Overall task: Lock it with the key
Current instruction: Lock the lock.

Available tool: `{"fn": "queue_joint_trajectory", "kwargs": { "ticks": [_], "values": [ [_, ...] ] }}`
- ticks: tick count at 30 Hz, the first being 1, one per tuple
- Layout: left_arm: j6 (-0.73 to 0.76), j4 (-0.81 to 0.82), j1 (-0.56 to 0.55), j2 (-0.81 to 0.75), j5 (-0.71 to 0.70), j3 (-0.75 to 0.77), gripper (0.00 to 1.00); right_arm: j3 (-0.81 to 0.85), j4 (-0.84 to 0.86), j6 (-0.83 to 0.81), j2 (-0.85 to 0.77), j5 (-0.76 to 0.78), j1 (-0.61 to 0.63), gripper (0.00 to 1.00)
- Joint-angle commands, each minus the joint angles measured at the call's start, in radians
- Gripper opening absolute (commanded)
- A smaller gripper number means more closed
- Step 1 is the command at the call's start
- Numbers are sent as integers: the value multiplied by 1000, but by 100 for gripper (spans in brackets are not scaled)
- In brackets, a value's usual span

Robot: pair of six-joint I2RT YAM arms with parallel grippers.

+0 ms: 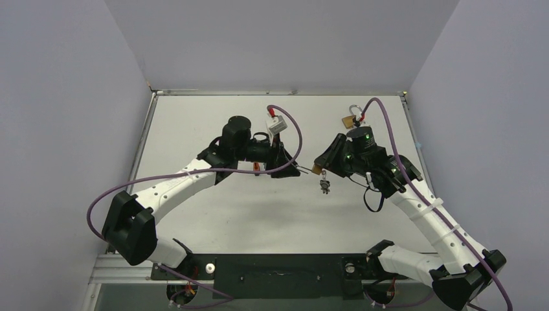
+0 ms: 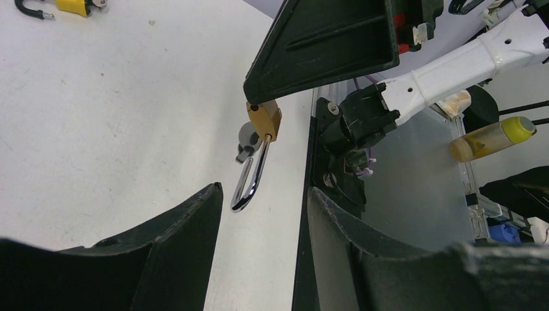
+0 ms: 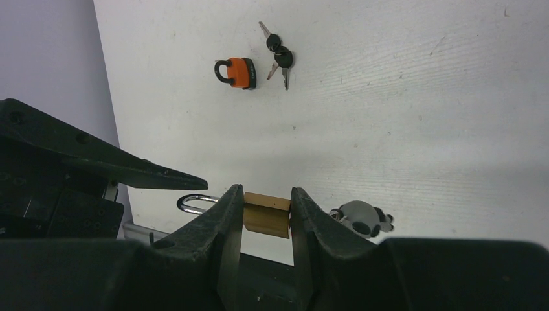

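Note:
The curved end of the shackle is between my left gripper's fingers, and a key isn't there, so my fingers would hold the shackle if I closed now.
My right gripper [image 1: 320, 167] [image 3: 267, 194] is shut on a small brass padlock [image 3: 267, 214] [image 2: 263, 119], held above the table. Its chrome shackle [image 2: 249, 181] [image 3: 194, 203] stands open and points toward my left gripper [image 2: 262, 194] [image 1: 294, 170]. That gripper is open, and the shackle's curved end sits just at the gap between its fingertips, touching neither. A small grey figure charm [image 3: 359, 219] [image 2: 246, 139] [image 1: 324, 186] dangles from the padlock's body, at the end away from the shackle. Whether a key sits in the keyhole I cannot tell.
An orange padlock [image 3: 236, 72] and a pair of black-headed keys [image 3: 278, 55] lie on the white table [image 3: 421, 116], below my left arm. A yellow padlock [image 1: 350, 118] [image 2: 71, 6] with its shackle open lies at the back right. The table's metal front rail [image 2: 311, 129] runs well away from both grippers.

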Motion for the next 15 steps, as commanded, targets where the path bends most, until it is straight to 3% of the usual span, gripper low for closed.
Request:
{"fn": "queue_joint_trajectory", "kwargs": {
  "ticks": [1, 6, 13, 15],
  "values": [
    [19, 16, -15, 5, 9, 54, 45, 52, 23, 15, -4, 6, 11, 12],
    [13, 18, -22, 11, 2, 57, 34, 56, 24, 17, -4, 14, 18, 12],
    [-11, 27, -28, 20, -19, 54, 0, 57, 23, 16, -7, 32, 27, 12],
    [-17, 20, -30, 22, -36, 56, 0, 59, 22, 9, -11, 45, 34, 14]
  ]
}}
